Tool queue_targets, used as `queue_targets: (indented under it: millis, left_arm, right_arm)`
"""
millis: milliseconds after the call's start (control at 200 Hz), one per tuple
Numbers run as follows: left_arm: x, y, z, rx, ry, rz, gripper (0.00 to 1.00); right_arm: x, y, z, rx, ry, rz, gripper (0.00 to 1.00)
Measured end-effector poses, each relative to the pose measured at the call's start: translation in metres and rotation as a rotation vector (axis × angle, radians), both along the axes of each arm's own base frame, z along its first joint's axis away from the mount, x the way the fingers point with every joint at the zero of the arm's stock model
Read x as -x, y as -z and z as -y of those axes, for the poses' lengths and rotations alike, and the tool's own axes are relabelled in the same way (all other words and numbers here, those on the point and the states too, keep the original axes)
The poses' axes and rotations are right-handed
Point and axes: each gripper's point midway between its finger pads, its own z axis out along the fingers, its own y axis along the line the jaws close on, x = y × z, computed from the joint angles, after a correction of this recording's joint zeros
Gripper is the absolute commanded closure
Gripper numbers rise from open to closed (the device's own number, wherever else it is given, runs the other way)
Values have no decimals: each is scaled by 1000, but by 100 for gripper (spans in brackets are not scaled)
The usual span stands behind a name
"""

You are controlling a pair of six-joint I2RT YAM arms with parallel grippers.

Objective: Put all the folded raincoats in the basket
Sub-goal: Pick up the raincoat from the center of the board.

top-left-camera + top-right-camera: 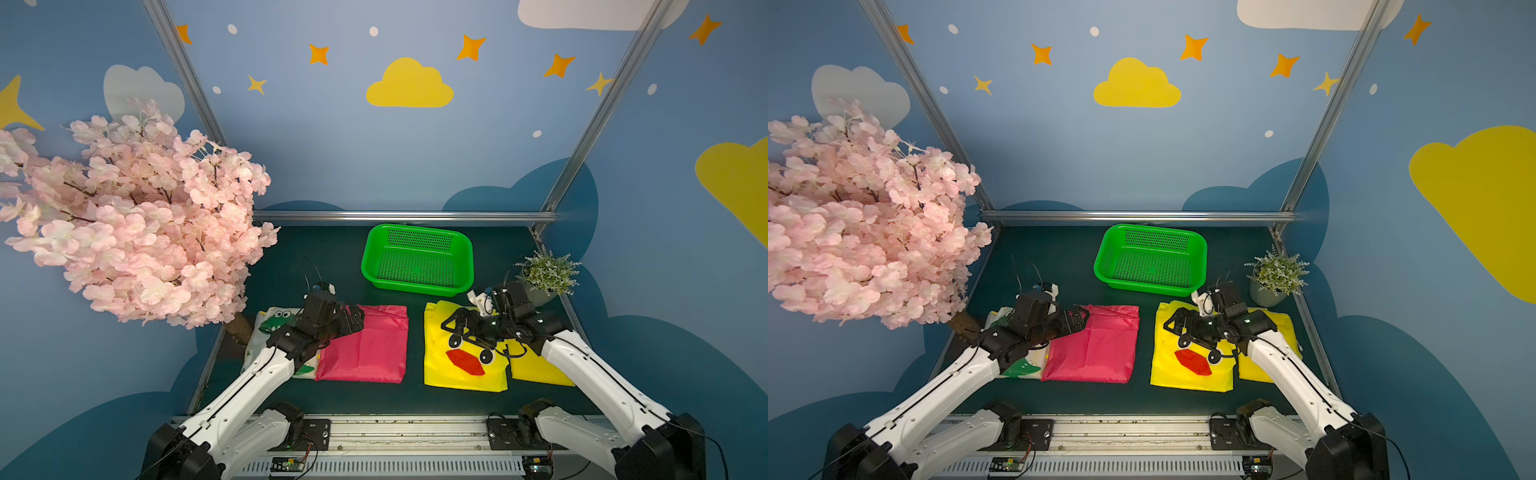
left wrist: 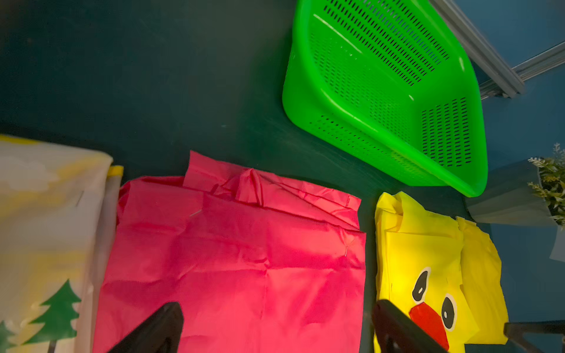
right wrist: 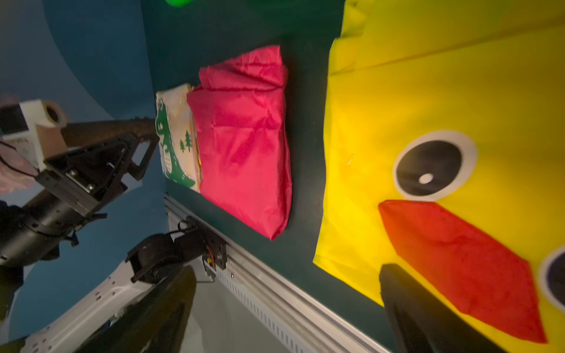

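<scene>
The pink raincoat needs to go folded in the basket, so my right gripper should next grab the raincoat's side edge nearest the duck raincoat, opposite my left gripper.
The green basket stands empty at the back middle of the dark table. Three folded raincoats lie in a row in front of it: a white dinosaur-print one, a pink one, and a yellow duck-face one. My left gripper hovers open over the pink raincoat's far left corner. Over the duck raincoat's far part, my right gripper stands open. Neither holds anything.
A second yellow folded piece lies under the right arm. A pink blossom tree overhangs the table's left side. A small potted plant stands at the right edge beside the basket. Metal rails frame the table.
</scene>
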Motion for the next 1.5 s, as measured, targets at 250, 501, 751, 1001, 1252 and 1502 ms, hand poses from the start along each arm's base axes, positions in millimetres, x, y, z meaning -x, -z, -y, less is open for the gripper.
queue_targets:
  millis: [250, 501, 751, 1001, 1252, 1502]
  left_arm:
    - [13, 3, -13, 10, -73, -57, 0]
    - [5, 13, -27, 16, -117, -196, 0]
    - [6, 15, -35, 61, -125, -241, 0]
    - [10, 15, -29, 91, -87, -257, 0]
    - [12, 19, -24, 107, -62, -282, 0]
    - [17, 25, -22, 112, -48, -308, 0]
  right_arm:
    - [25, 47, -56, 79, -139, -187, 10]
    - [4, 62, -104, 90, -196, -188, 11]
    - [-11, 88, -120, 126, -193, -200, 16]
    - [-13, 107, -123, 156, -200, -226, 34]
    - [-16, 107, -127, 145, -216, -212, 100]
    - [-15, 108, -124, 146, -224, -205, 100]
